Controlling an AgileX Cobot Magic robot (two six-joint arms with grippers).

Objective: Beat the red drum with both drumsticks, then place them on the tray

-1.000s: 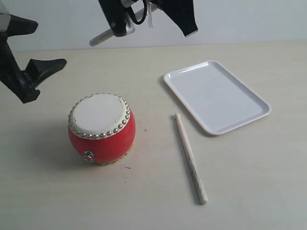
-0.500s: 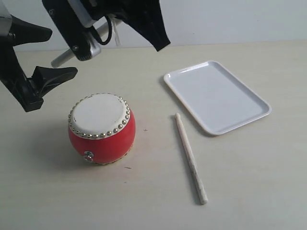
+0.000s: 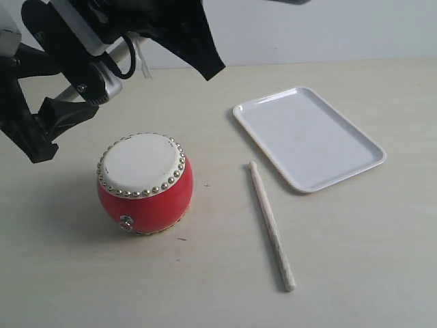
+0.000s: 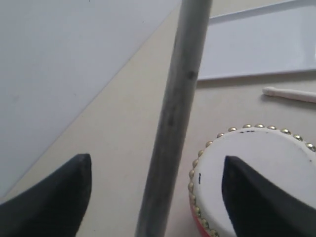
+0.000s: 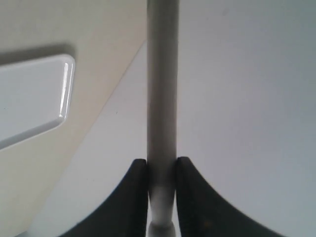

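Observation:
I need to beat the red drum (image 3: 144,184) with both drumsticks, so I should next use my left gripper to grab the drumstick between its fingers by the drumstick's body (image 3: 70,93).
The red drum (image 3: 144,184) stands upright at the left of the table, its cream skin (image 4: 256,163) facing up. My right gripper (image 3: 171,27) reaches across to the upper left and is shut (image 5: 162,165) on one drumstick (image 3: 126,53). That drumstick (image 4: 173,118) passes between the fingers of my open left gripper (image 3: 65,85), which do not touch it (image 4: 155,197). This gripper hangs behind and left of the drum. The other drumstick (image 3: 271,225) lies on the table between the drum and the tray (image 3: 307,133); its tip (image 4: 291,94) shows in the left wrist view.
The white tray (image 4: 256,44) lies at the back right with nothing on it; its corner (image 5: 29,98) shows in the right wrist view. A pale wall runs behind the table. The right arm's black body fills the upper left above the drum.
The right arm has swung left with its drumstick, so the stick now lies between the left gripper's open fingers. The drum, tray and lying stick have not moved.

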